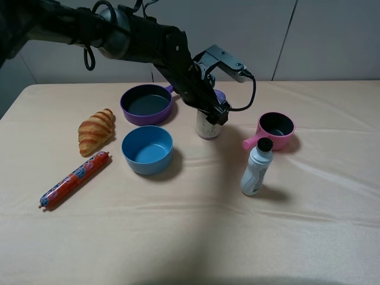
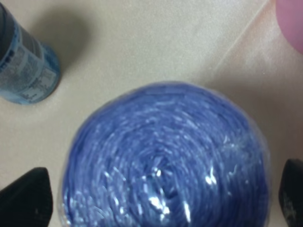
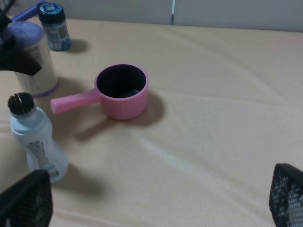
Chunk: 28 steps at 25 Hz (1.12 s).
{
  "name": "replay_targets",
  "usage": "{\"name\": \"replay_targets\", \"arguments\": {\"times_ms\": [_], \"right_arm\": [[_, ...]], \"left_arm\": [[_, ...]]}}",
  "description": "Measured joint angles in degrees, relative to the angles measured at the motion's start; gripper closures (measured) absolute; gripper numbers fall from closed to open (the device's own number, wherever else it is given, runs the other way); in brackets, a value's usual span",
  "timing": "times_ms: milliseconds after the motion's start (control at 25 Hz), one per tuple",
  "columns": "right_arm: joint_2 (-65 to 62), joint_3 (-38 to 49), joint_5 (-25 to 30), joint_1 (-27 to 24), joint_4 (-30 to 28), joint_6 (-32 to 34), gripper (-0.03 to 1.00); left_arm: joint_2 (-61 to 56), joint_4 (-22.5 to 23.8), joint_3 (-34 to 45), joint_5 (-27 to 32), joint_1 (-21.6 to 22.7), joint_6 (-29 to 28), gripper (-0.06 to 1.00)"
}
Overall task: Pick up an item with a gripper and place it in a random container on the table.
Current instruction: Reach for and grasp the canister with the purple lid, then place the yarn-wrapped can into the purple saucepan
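The jar (image 1: pixel 207 127) would be caught if I closed my left gripper now, because the gripper's fingers reach down beside the purple lid (image 1: pixel 219 95), so I should close now.
The tall white cylinder (image 1: pixel 207 127) with a purple top stands upright on the beige table (image 1: pixel 190 237), just right of the purple frying pan (image 1: pixel 146 104). My left gripper (image 1: pixel 215 113) reaches across from the upper left and sits over the cylinder's top. In the left wrist view the purple top (image 2: pixel 165 156) fills the frame, with the left gripper (image 2: pixel 158 198) open and one black fingertip (image 2: pixel 26 198) on each side, slightly clear of it. My right gripper (image 3: pixel 154 203) is open and empty over bare cloth; it is out of the high view. The cylinder also shows in the right wrist view (image 3: pixel 31 66).
A blue bowl (image 1: pixel 147 149) sits in front of the pan. A pink saucepan (image 1: pixel 276 130) and a white squeeze bottle (image 1: pixel 256 167) stand right of the cylinder. A small blue jar (image 3: pixel 54 26) stands behind it. A croissant (image 1: pixel 96 130) and a sausage (image 1: pixel 74 179) lie left.
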Motion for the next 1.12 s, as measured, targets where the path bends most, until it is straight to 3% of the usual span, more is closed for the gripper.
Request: {"name": "replay_targets", "arguments": {"times_ms": [200,400,1120], "right_arm": [[0.0,0.0,0.0,0.0,0.04,0.0,0.27],[0.0,0.0,0.0,0.0,0.04,0.0,0.27],[0.0,0.0,0.0,0.0,0.04,0.0,0.27]], "left_arm": [[0.0,0.0,0.0,-0.05,-0.39,0.0,0.05],[0.0,-0.05,0.0,-0.84,-0.58,0.0,0.34],[0.0,-0.06,0.0,-0.86,-0.58,0.0,0.34]]}}
